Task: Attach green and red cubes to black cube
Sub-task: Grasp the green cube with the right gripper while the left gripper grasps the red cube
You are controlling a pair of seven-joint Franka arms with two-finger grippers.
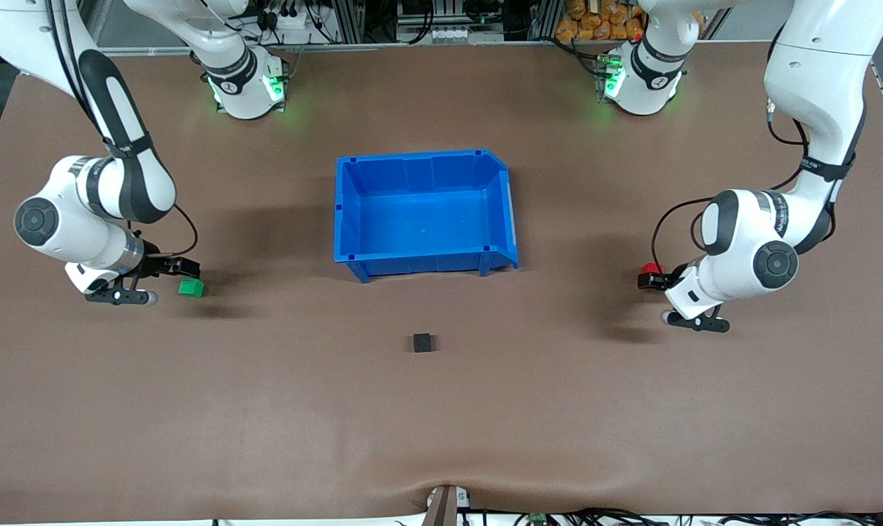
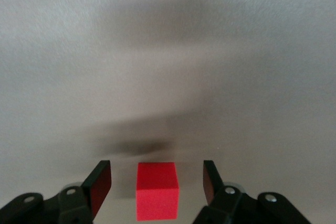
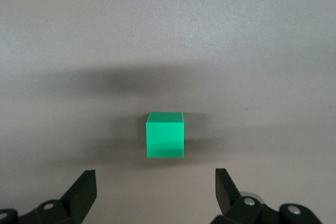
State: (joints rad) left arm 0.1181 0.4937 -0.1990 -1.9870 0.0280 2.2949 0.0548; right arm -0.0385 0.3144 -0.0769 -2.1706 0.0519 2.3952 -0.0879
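Observation:
The green cube (image 1: 190, 288) needs to be attached to the black cube (image 1: 422, 342), so my right gripper needs to grab it by two opposite sides next.
The red cube (image 2: 157, 190) sits on the table between the open fingers of my left gripper (image 2: 156, 184), with a gap on each side. In the front view the red cube (image 1: 653, 268) and left gripper (image 1: 648, 280) are at the left arm's end of the table. The green cube (image 3: 165, 135) lies on the table just ahead of my open right gripper (image 3: 155, 190), outside its fingers. In the front view the green cube (image 1: 190, 288) lies beside the right gripper (image 1: 184, 268) at the right arm's end. The black cube (image 1: 422, 342) lies alone mid-table, nearer the front camera than the bin.
An empty blue bin (image 1: 350, 219) stands in the middle of the brown table, between the two arms and farther from the front camera than the black cube. The two arm bases stand along the table's edge farthest from the front camera.

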